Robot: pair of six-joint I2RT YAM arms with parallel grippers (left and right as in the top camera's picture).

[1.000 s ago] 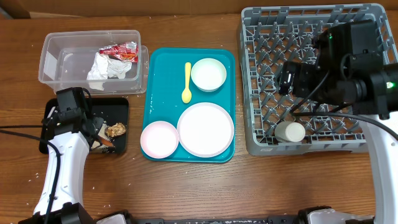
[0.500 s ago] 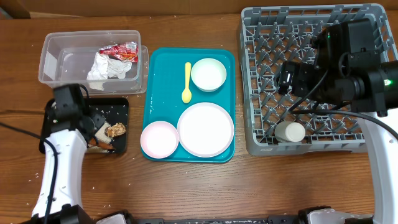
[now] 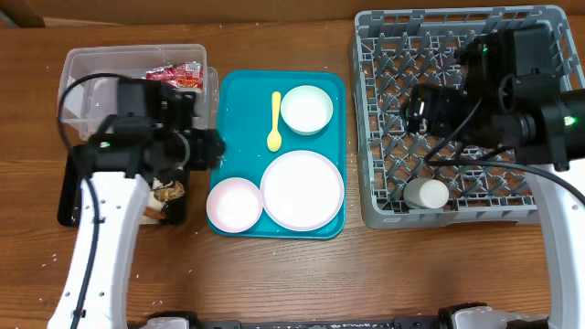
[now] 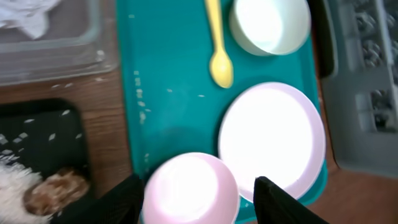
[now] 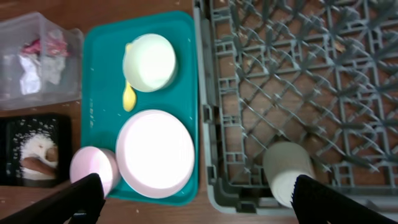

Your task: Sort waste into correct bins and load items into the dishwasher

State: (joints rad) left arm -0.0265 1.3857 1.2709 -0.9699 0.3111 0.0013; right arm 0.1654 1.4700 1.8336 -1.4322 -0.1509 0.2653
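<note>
My right gripper grabs the second bowl by its rim on the side facing the grey rack [image 3: 384, 55] next, to load it tipped between the rack's wires.
My left gripper [image 3: 212, 149] hangs open over the gap between the black tray [image 3: 69, 201] and the teal tray; its fingers [image 4: 127, 200] frame the pink bowl [image 4: 189, 186] below without touching it. A brown lump [image 3: 168, 191] and rice [image 4: 12, 180] lie in the black tray. The plate [image 3: 302, 189], a second bowl [image 3: 306, 110] and the yellow spoon [image 3: 274, 121] rest on the teal tray. My right gripper [image 3: 422, 110] is open and empty above the grey rack [image 3: 384, 55], where a white cup [image 3: 426, 193] lies on its side.
The clear tub [image 3: 91, 91] at the back left holds a red wrapper [image 3: 174, 75] and crumpled white paper. The teal tray [image 3: 233, 119] sits between the bins and the rack. Loose rice grains dot the wood around the black tray.
My left arm has swung from the black tray up and right toward the teal tray, and its jaws have opened wider. The right arm has barely moved.
</note>
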